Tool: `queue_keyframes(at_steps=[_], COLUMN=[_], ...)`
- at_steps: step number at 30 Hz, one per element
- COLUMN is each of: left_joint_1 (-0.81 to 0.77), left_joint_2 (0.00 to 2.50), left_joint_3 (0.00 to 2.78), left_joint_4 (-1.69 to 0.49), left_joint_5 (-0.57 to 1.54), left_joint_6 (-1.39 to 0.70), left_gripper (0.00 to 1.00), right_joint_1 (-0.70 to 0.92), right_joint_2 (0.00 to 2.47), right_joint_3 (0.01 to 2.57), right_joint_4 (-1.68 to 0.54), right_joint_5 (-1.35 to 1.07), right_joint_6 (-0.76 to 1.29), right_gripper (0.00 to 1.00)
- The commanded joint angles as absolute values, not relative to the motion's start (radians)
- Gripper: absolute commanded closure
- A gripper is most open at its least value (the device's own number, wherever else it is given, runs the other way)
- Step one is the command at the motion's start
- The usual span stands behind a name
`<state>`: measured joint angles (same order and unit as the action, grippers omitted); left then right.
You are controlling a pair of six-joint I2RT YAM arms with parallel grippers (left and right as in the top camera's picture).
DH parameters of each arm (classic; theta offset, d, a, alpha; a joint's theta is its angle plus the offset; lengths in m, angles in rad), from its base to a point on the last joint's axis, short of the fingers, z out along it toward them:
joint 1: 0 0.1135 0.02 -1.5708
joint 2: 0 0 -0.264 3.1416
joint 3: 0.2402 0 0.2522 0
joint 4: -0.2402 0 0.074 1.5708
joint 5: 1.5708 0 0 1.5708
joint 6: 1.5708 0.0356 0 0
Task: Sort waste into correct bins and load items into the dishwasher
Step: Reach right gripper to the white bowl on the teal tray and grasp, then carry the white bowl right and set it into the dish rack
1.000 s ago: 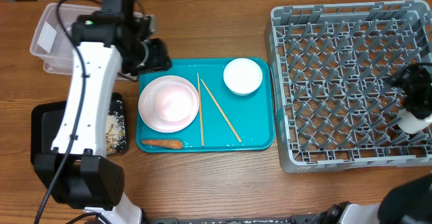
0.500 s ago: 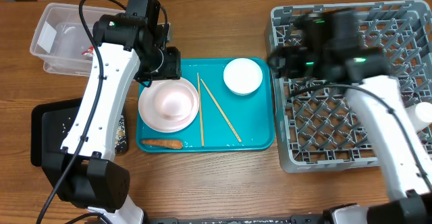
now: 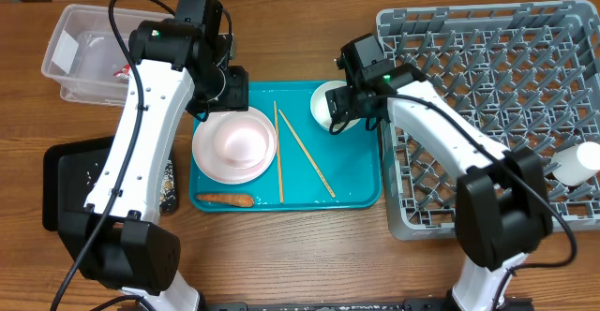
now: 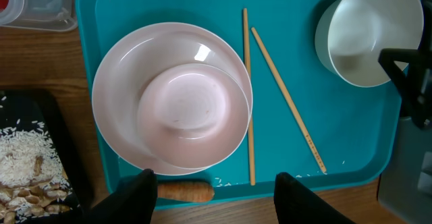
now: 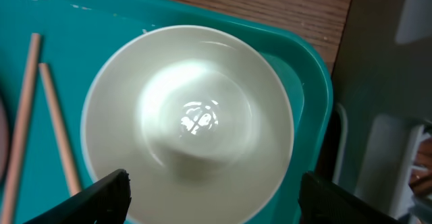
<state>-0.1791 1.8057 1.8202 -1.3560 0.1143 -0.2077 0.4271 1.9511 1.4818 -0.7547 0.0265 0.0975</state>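
My right gripper grabs the white bowl's rim on the side nearest the dishwasher rack [image 3: 487,114] next, so its body stays free to tilt and load between the rack's wires.
A teal tray [image 3: 356,175] holds a pink bowl on a pink plate [image 3: 234,142], two wooden chopsticks [image 3: 305,152], a carrot piece [image 3: 225,199] and a white bowl [image 3: 325,108]. My left gripper [image 4: 214,196] is open and empty, above the tray's back left corner. My right gripper [image 5: 214,200] is open just above the white bowl [image 5: 189,116], one finger over its inside and the other just outside the rim. The grey dishwasher rack [image 3: 487,114] stands at the right with a white cup [image 3: 579,164] near its right edge.
A clear plastic container [image 3: 80,53] sits at the back left. A black bin [image 3: 70,189] with rice and scraps [image 4: 27,170] stands left of the tray. The rack edge shows close beside the white bowl in the right wrist view [image 5: 385,116].
My right arm swung from the rack's right side across to the white bowl on the tray. My left arm barely moved, staying over the tray's back left corner.
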Motion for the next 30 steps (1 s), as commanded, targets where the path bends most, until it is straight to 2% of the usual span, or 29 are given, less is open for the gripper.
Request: queue_keyframes(at_steps=[1,7,10,13,15,20,22,30], left_joint_1=[-0.177,-0.177,-0.177,-0.177,-0.177,-0.177,-0.177,-0.177], left_joint_2=[1.806,1.806,1.806,1.806,1.806,1.806,1.806,1.806], left_joint_3=[1.819,1.819,1.819,1.819,1.819,1.819,1.819,1.819], left_joint_4=[-1.353,-1.353,-1.353,-1.353,-1.353,-1.353,-1.353,-1.353], left_joint_5=[0.097,0.097,0.097,0.097,0.097,0.097,0.097,0.097], left_joint_6=[-0.218,-0.218,-0.218,-0.218,-0.218,-0.218,-0.218,-0.218], left_gripper=[0.42,0.41,0.41,0.41,0.41,0.41,0.41,0.41], right_joint_1=[0.426,0.426,0.426,0.426,0.426,0.426,0.426,0.423], right_joint_2=[1.994,2.053,2.056,2.056,2.056,2.056,2.053,1.932], right_joint_3=[1.499,1.499,1.498,1.498,1.498,1.499,1.5,1.501], right_joint_4=[-0.738,-0.743,-0.757,-0.775,-0.785,-0.799,-0.803,-0.825], right_joint_5=[0.052,0.052,0.051,0.036,0.036,0.036,0.036,0.036], right_joint_6=[0.105,0.13,0.159,0.165,0.184,0.196,0.213,0.214], right_gripper=[0.18,0.19,0.24,0.42,0.49,0.85,0.95,0.96])
